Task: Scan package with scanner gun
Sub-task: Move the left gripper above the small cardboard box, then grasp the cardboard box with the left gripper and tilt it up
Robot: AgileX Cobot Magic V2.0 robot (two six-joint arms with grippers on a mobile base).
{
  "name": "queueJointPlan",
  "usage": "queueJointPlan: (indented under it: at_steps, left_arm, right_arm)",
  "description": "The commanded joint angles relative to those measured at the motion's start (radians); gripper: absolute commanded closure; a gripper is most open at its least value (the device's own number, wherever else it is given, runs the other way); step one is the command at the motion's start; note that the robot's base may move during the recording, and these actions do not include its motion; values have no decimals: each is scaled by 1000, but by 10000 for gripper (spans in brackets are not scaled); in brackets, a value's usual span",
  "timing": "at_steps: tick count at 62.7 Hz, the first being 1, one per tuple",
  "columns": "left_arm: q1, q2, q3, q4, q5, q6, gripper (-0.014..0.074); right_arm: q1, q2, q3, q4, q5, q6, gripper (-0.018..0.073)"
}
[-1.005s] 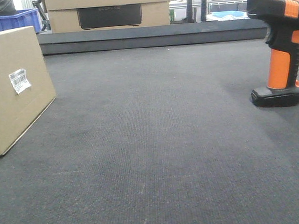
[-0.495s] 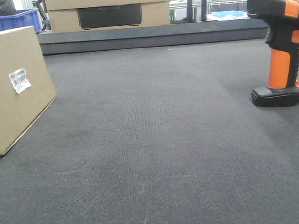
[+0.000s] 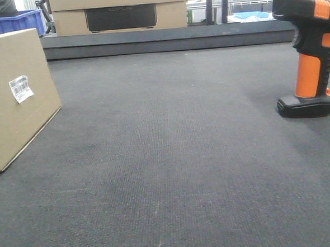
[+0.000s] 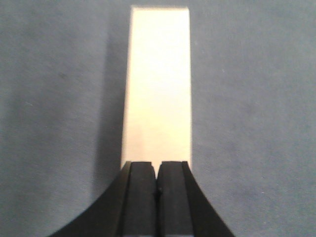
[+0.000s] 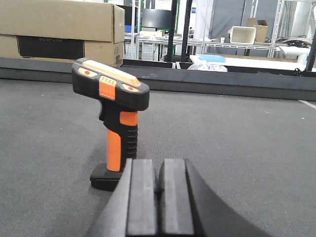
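Note:
The barcode label of the package has to stay free for the scanner gun, so the left gripper should grab the package by its narrow top side (image 4: 157, 84).
The package (image 3: 15, 99), a plain brown box with a white barcode label (image 3: 20, 88), stands on edge at the left of the dark mat. From above in the left wrist view its narrow top face (image 4: 157, 84) lies just ahead of my left gripper (image 4: 158, 165), which is shut and empty above it. The scanner gun (image 3: 309, 53), black with an orange handle, stands upright on its base at the right. In the right wrist view the scanner gun (image 5: 114, 123) stands just ahead and left of my right gripper (image 5: 159, 165), which is shut and empty.
A raised dark ledge (image 3: 165, 40) borders the mat's far side. Behind it stand larger cardboard boxes with a dark panel (image 3: 119, 14) and a blue crate (image 3: 10, 24). Shelving and tables fill the background.

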State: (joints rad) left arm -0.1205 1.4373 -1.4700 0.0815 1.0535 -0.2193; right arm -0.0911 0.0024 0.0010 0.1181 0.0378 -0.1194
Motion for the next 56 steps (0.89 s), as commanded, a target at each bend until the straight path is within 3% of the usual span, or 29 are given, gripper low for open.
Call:
queueJointPlan:
  at_steps: [1,8,14,20,29,56]
  left_arm:
    - [-28,24,-11,-7,8,-28,707]
    - [-62,42,-11,28,6,-28,657]
    - [-79,49,-11,61,6,-28,472]
    - [-84,63,-11,62,4,-28,200]
    - [-76,104,-11,64,26,-58,6]
    - [-61,250,-9,78,62,-68,18]
  right_arm:
    - [-5,-2,-1,-7,-23,-3,721]
    - [-5,-2,-1,-7,-23,-3,721]
    - [-5,-2,-1,-7,-23,-3,721]
    - [-5,-2,-1,-7,-23,-3,721]
    - [-5,-2,-1,-7,-23,-3,721]
    - [-5,-2,-1,-7,-23,-3,721]
